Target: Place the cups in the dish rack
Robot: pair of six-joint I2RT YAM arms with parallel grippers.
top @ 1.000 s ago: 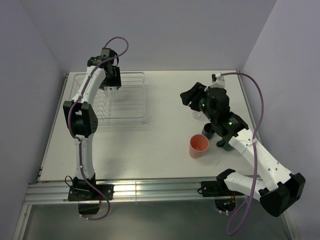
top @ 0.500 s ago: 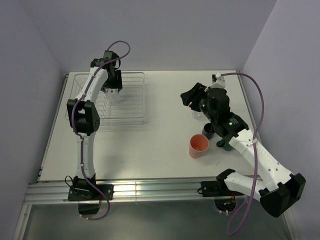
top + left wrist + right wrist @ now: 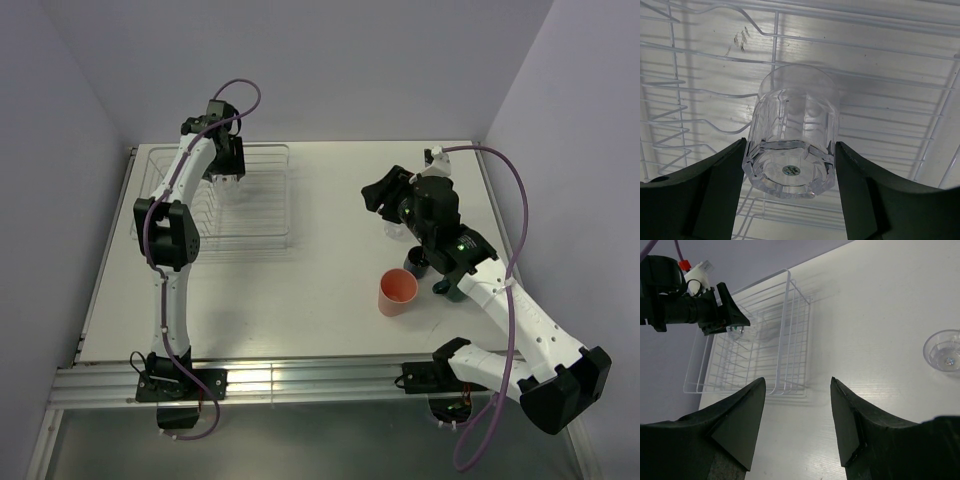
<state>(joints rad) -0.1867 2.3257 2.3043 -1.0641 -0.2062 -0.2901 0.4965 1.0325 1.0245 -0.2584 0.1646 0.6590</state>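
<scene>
My left gripper is ready to release the tumbler: the tumbler's open rim is low over the wire bars, so the tumbler would stay on the dish rack, base-up.
In the left wrist view a clear glass tumbler hangs base-up over the wire bars of the dish rack, with my left gripper shut on its base. From above, that gripper hovers over the rack near its far left part. My right gripper stands open and empty above the table's right half. Just below it stands a second clear tumbler, which the right wrist view shows at its right edge. A salmon-pink tumbler and a dark navy mug stand nearer the front. A dark teal mug is partly hidden by the right arm.
The rack fills the table's far left, with upright wire prongs along its left side. Purple walls close in at the back and both sides. The right arm's forearm crosses the near right corner.
The left arm moved down slightly with the glass still in its jaws, then held still. The right arm and the cups on the table did not move.
</scene>
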